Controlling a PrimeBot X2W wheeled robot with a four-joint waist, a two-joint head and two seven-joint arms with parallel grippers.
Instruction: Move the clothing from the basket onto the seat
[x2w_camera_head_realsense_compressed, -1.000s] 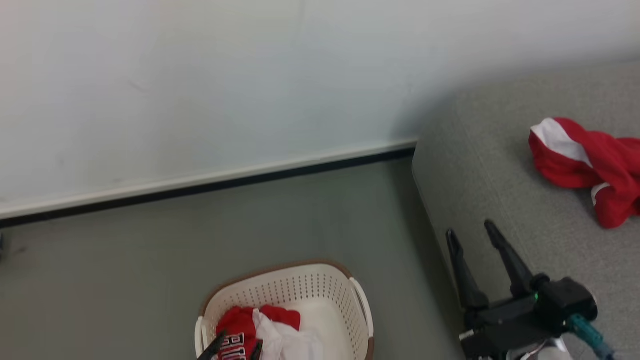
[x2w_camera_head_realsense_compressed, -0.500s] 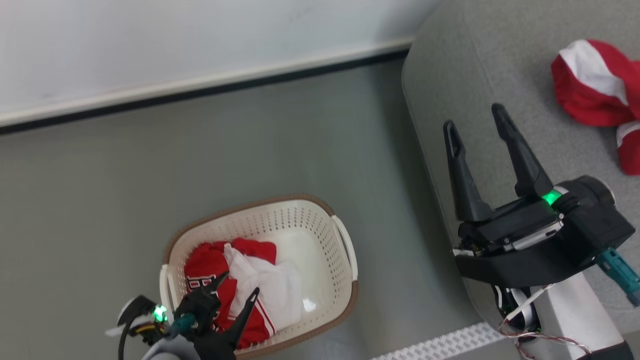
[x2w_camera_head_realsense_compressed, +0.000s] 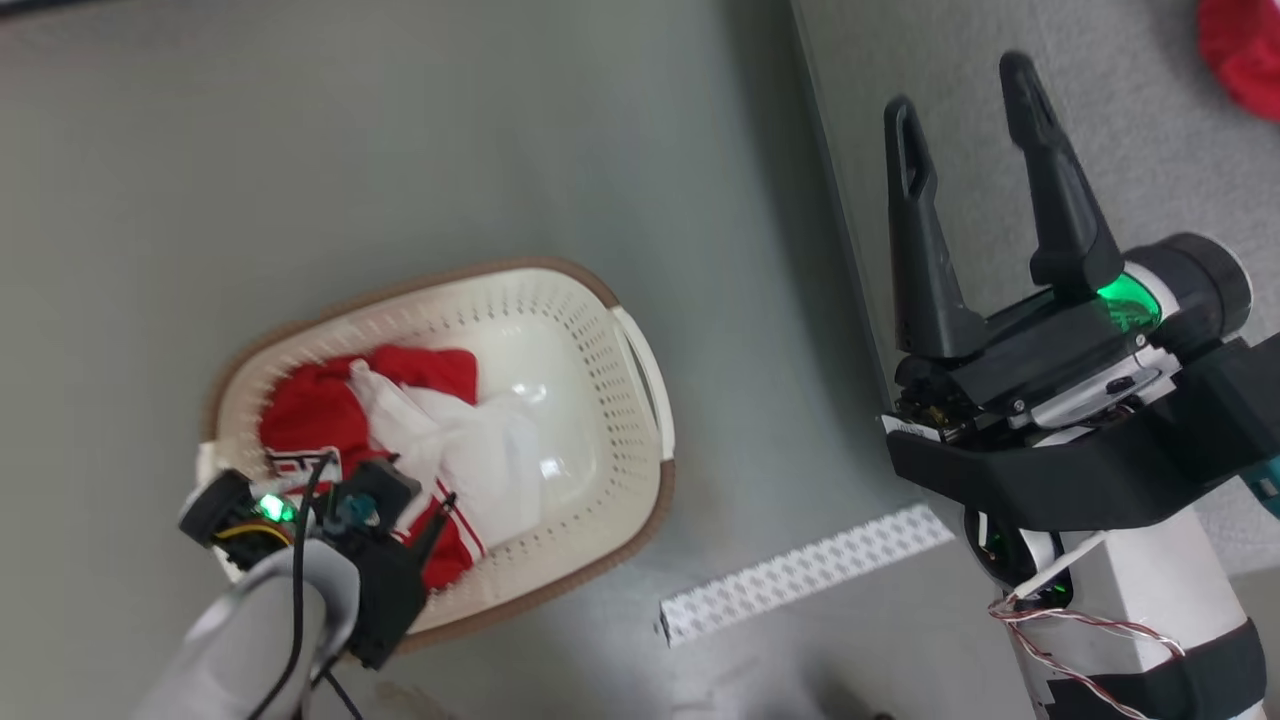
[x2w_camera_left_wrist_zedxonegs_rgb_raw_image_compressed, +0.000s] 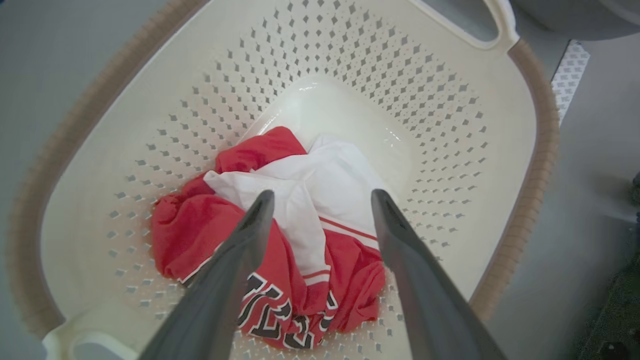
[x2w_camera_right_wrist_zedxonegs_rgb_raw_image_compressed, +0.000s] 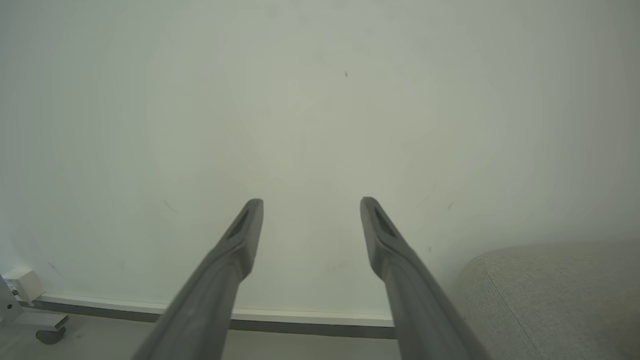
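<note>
The left gripper takes hold of the red garment by the white panel (x2w_camera_head_realsense_compressed: 402, 432) (x2w_camera_left_wrist_zedxonegs_rgb_raw_image_compressed: 300, 210) next, since that panel lies on top of the pile.
The cream basket (x2w_camera_head_realsense_compressed: 640, 370) with a brown rim stands on the floor, left of the grey seat (x2w_camera_head_realsense_compressed: 1100, 130). Red and white clothing (x2w_camera_head_realsense_compressed: 420, 420) lies crumpled in its near-left half; one piece shows black-and-white lettering (x2w_camera_left_wrist_zedxonegs_rgb_raw_image_compressed: 280, 325). My left gripper (x2w_camera_head_realsense_compressed: 420, 500) points down into the basket (x2w_camera_left_wrist_zedxonegs_rgb_raw_image_compressed: 535, 150), open, its fingers straddling the clothing (x2w_camera_left_wrist_zedxonegs_rgb_raw_image_compressed: 300, 225) just above it; I cannot tell if they touch. My right gripper (x2w_camera_head_realsense_compressed: 958, 85) hovers open and empty over the seat's left edge. Another red garment (x2w_camera_head_realsense_compressed: 1240, 50) lies on the seat at the top right corner.
A white perforated strip (x2w_camera_head_realsense_compressed: 800, 575) lies on the grey floor (x2w_camera_head_realsense_compressed: 400, 150) between the basket and my right arm. In the right wrist view, my open right gripper (x2w_camera_right_wrist_zedxonegs_rgb_raw_image_compressed: 311, 201) faces a pale wall (x2w_camera_right_wrist_zedxonegs_rgb_raw_image_compressed: 320, 100), with the seat's corner (x2w_camera_right_wrist_zedxonegs_rgb_raw_image_compressed: 550, 290) at lower right and a caster (x2w_camera_right_wrist_zedxonegs_rgb_raw_image_compressed: 50, 334) at lower left.
The head camera has tilted down, so wall and skirting left the picture. My left arm has come further in over the basket's near rim. Both grippers stay open.
</note>
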